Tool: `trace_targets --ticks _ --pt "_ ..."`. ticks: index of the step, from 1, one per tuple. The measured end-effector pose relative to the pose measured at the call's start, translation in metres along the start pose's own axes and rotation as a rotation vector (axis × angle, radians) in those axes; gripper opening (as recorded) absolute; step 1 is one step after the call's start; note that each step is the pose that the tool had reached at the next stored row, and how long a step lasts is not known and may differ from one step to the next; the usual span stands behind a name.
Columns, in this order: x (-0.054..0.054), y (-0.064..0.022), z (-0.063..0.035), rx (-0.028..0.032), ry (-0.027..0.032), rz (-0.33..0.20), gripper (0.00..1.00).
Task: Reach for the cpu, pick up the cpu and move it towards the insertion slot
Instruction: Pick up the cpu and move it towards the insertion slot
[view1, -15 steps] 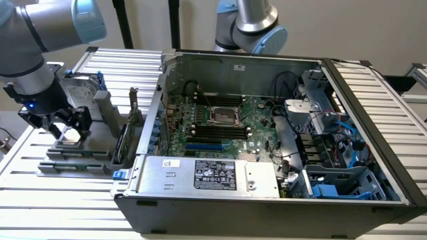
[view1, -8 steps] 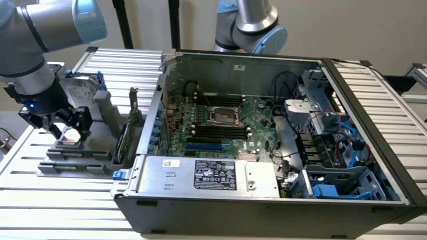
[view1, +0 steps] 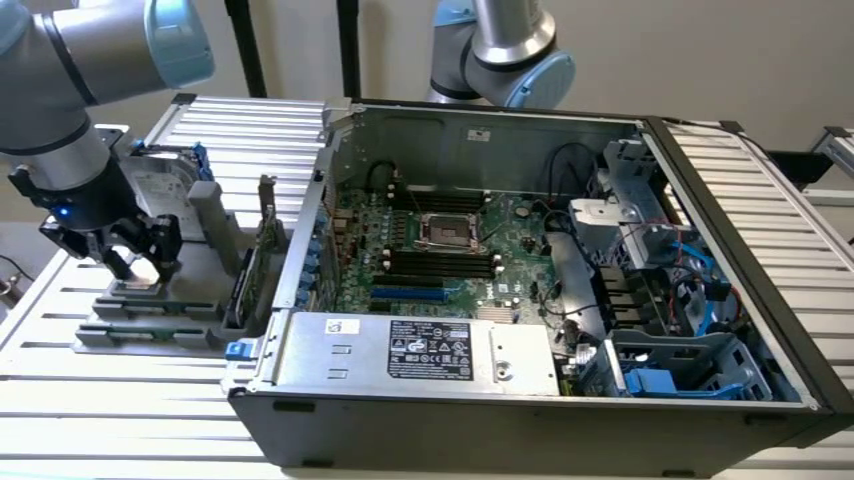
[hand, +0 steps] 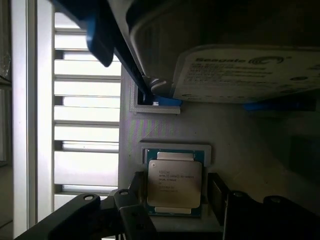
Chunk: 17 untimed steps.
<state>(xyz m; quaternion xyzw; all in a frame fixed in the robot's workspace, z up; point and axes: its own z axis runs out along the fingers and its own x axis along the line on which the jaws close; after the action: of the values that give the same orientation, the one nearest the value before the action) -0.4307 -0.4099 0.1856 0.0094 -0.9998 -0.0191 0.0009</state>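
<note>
The grey holder's raised edge wraps the cpu's end corners. My gripper will next grab the cpu's opposite open side edges.
The cpu (hand: 174, 184), a small square chip with a silver top and green rim, lies flat in a grey holder (hand: 175, 150). My gripper (hand: 176, 197) is open and low over it, one dark finger (hand: 136, 192) on each side of the chip with small gaps. In the exterior view the gripper (view1: 134, 265) hangs over the grey fixture (view1: 147, 325) at the exterior view's left, outside the computer case. The insertion slot (view1: 447, 230), a square socket with a silvery frame, sits on the green board inside the case.
A silver hard drive (hand: 240, 70) with blue rails stands right behind the cpu holder. The open computer case (view1: 400, 360) has a tall wall between fixture and board. Upright cards (view1: 260, 250) stand beside that wall. My arm's shoulder (view1: 501, 50) rises behind the case.
</note>
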Motion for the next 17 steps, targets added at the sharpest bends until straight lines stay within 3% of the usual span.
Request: trace_targets --ticks 4,7,17 --pt "0.0 0.0 0.0 0.0 0.0001 0.0 0.62" --pt "0.0 0.0 0.0 0.0003 0.0005 0.0 0.55" --pt "0.0 0.0004 -0.0066 0.0009 0.0046 0.0 0.55"
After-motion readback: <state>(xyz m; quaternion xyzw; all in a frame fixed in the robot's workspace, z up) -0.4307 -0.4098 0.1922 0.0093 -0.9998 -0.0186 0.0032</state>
